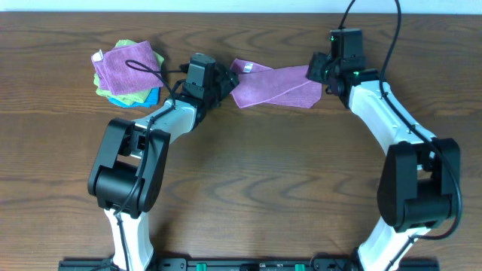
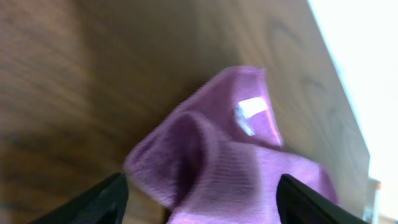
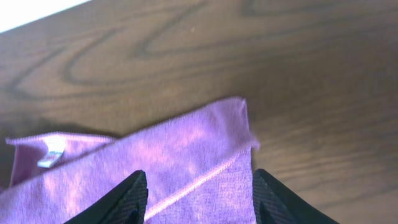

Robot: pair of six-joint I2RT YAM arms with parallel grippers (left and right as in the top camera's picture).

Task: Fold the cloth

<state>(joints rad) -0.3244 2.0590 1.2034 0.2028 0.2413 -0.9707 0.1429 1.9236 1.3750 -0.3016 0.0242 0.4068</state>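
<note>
The left gripper should fold the cloth, so next it should take the purple cloth by its bulging end point(image 1: 241, 86) near the white tag point(image 1: 248, 68), opposite the right gripper.
A purple cloth point(image 1: 275, 86) lies partly folded on the wooden table at the far middle, with a white tag near its left end. My left gripper point(image 1: 224, 80) is at the cloth's left end. In the left wrist view the cloth point(image 2: 249, 155) bulges up between the spread jaws point(image 2: 202, 208), which are open. My right gripper point(image 1: 316, 72) is at the cloth's right end. In the right wrist view the cloth's corner point(image 3: 180, 149) lies between the spread jaws point(image 3: 199, 202), which are open around it, not closed.
A stack of folded cloths point(image 1: 126, 71), purple on top with green and blue beneath, sits at the far left. The table's far edge point(image 1: 241, 13) runs just behind the cloth. Both arms reach in from the near edge.
</note>
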